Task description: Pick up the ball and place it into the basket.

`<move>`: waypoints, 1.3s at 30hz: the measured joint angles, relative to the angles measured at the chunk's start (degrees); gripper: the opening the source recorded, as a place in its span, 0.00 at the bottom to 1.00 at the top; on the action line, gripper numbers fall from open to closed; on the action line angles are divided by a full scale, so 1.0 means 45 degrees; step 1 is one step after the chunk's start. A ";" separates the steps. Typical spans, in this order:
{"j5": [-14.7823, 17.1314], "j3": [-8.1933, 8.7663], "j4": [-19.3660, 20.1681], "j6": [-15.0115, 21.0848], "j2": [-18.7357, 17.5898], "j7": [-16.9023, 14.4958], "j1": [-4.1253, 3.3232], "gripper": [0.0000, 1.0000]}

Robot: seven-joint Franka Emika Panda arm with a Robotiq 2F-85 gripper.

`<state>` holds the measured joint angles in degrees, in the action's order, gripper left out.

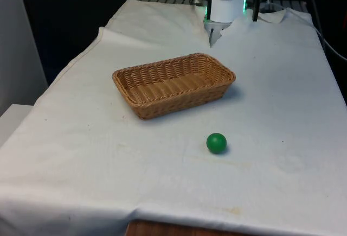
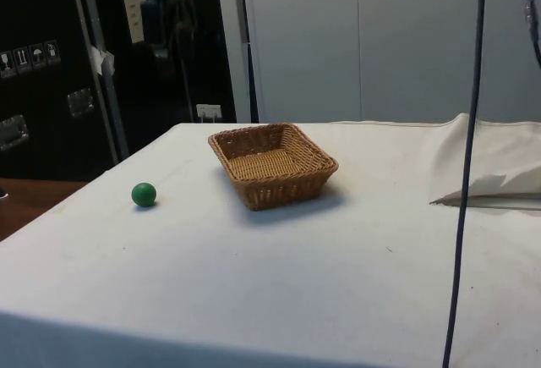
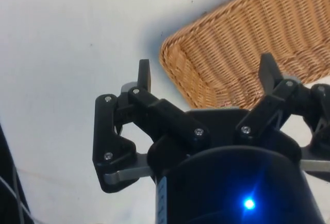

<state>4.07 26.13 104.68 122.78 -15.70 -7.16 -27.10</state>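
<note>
The green ball needs to go into the brown wicker basket [image 1: 173, 83], so my gripper will next grab the ball around its round middle [image 1: 216, 143].
A small green ball [image 1: 216, 142] rests on the white cloth near the table's front edge, to the front view's right of centre; the side view has the ball [image 2: 144, 194] left of the basket. The brown wicker basket [image 1: 173, 83] stands mid-table, rectangular and with nothing in it; its rim [image 2: 272, 158] shows in the side view too. In the wrist view my gripper [image 3: 206, 72] hangs open above the cloth, its two black fingers [image 3: 144, 75] spread wide over a corner of the basket [image 3: 242, 44]. Nothing is between the fingers.
The white cloth [image 1: 81, 154] covers the whole table and bunches into a fold [image 2: 494, 173] at the side view's right. A dark cable [image 2: 467, 165] hangs down in front of the side camera. The table's wooden edge [image 1: 162, 229] shows at the front.
</note>
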 measured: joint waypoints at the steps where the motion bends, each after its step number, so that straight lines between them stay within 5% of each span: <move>1: 0.0000 0.0000 -0.0013 0.0076 -0.0076 -0.0038 0.0000 1.00; 10: 0.0242 0.0038 -0.0331 0.0764 -0.0929 -0.0497 0.0115 1.00; 39: 0.4418 0.0751 -0.2979 0.1299 -0.4902 -0.2572 0.0738 1.00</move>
<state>23.95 29.51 91.27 128.63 -37.76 -18.74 -23.78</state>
